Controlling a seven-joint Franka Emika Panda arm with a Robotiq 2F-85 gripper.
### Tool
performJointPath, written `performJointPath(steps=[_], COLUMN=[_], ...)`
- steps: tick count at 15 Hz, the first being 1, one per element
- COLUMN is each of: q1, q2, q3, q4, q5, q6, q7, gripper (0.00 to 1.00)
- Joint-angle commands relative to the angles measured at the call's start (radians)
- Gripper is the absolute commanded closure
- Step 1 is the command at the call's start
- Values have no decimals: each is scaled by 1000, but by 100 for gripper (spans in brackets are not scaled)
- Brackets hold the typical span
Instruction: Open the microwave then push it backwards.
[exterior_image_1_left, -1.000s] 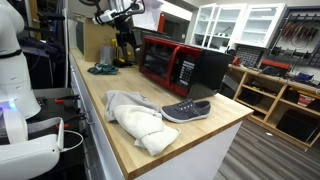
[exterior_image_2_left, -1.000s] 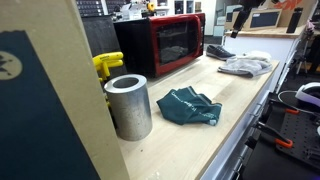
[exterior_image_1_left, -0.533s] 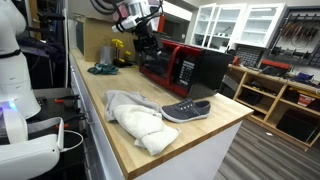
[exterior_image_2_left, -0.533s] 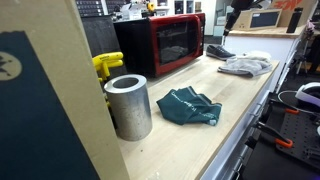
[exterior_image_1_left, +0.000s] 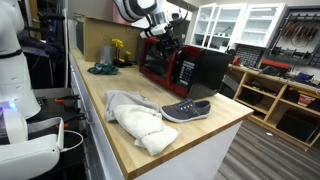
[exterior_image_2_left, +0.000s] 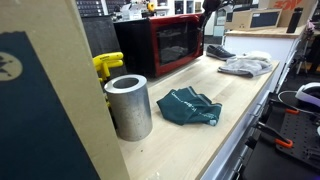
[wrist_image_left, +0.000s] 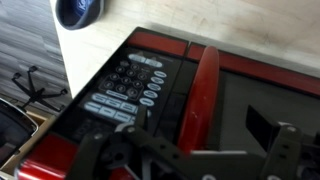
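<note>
I should pull the microwave door open next, grabbing its red door handle (wrist_image_left: 205, 85).
The microwave (exterior_image_1_left: 187, 68) has a glossy red front and a black casing, and it stands on the wooden counter with its door shut. It also shows in an exterior view (exterior_image_2_left: 163, 42). In the wrist view I look down on its keypad (wrist_image_left: 125, 85) and the red door handle (wrist_image_left: 205, 85). My gripper (exterior_image_1_left: 166, 42) hangs in front of the microwave's door, near the handle. Its fingers (wrist_image_left: 205, 140) are spread wide on either side of the handle, open and empty. In an exterior view only a bit of the gripper (exterior_image_2_left: 211, 8) shows at the top.
A dark shoe (exterior_image_1_left: 186, 110) and a white cloth (exterior_image_1_left: 135, 118) lie near the counter's end. A teal rag (exterior_image_2_left: 190, 107), a metal cylinder (exterior_image_2_left: 128, 105) and a yellow object (exterior_image_2_left: 108, 65) sit at the other side of the microwave. Shelves stand beyond the counter.
My gripper has moved from out in front of the microwave across to above the microwave's front, by the handle. The microwave and the other things have not moved.
</note>
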Motion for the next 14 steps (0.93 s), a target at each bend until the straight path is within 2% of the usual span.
performJointPath(steps=[1, 3, 9, 11, 14], q1=[-6, -16, -15, -10, -1], q2=[119, 148, 95, 82, 64], q3=[31, 38, 41, 47, 58], q4=[119, 150, 145, 143, 126], q5=[62, 53, 56, 61, 72], q6=[18, 5, -96, -143, -179], q7=[-44, -23, 8, 16, 26], gripper=[26, 42, 87, 99, 95])
